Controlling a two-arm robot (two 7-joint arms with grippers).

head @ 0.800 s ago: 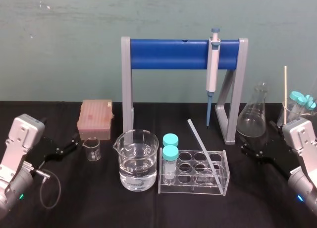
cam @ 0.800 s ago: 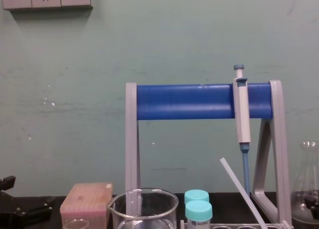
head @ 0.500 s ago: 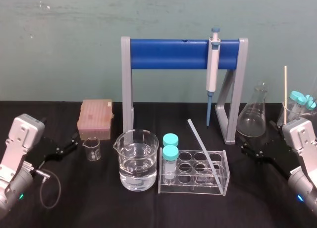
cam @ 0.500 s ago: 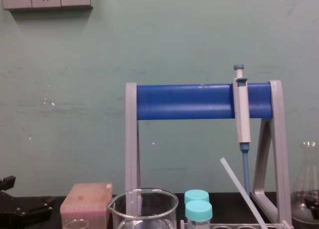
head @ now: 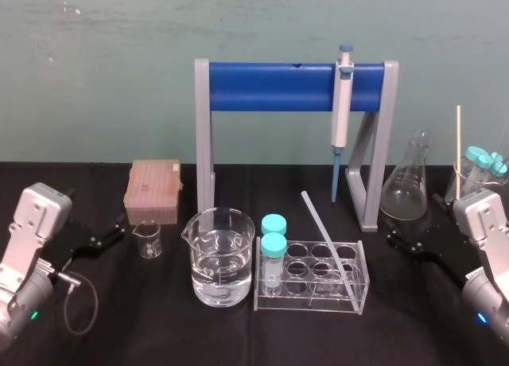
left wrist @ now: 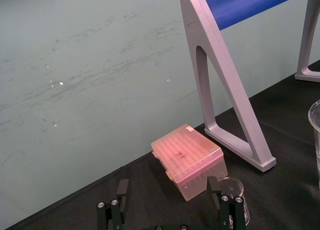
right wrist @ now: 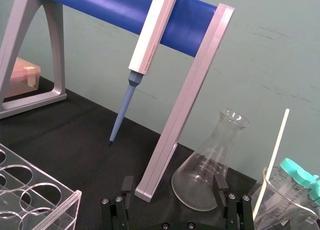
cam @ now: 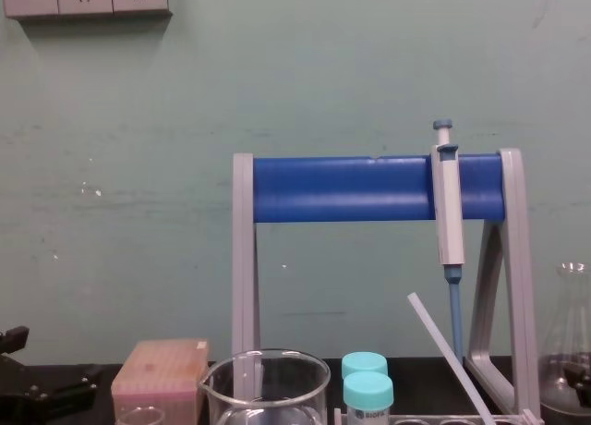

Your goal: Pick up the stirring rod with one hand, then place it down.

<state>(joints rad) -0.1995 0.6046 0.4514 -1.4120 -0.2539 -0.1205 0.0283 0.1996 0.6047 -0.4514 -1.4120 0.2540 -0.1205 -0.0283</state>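
Observation:
My right gripper grabs the stirring rod's body above the tube rack's holes next, since the tube rack closes around the stirring rod's bottom end.
The stirring rod (head: 328, 247) is a thin translucent whitish rod that leans in the clear tube rack (head: 362, 290), its upper end pointing back and left; the chest view shows the stirring rod (cam: 448, 351) slanting up from the rack. My left gripper (head: 107, 235) rests low at the table's left, open and empty, facing the pink tip box (left wrist: 189, 159) and a small beaker (left wrist: 231, 189). My right gripper (head: 406, 243) sits low at the right, open and empty, well right of the rod. In the right wrist view its fingers (right wrist: 121, 202) stand apart before the conical flask (right wrist: 210, 175).
A blue-and-grey stand (head: 286, 86) holds the white-and-blue pipette (head: 342, 111). A large beaker of water (head: 221, 258) and two teal-capped tubes (head: 273, 251) stand mid-table. At far right a beaker (right wrist: 280, 200) holds capped tubes and a thin cream stick (head: 458, 147).

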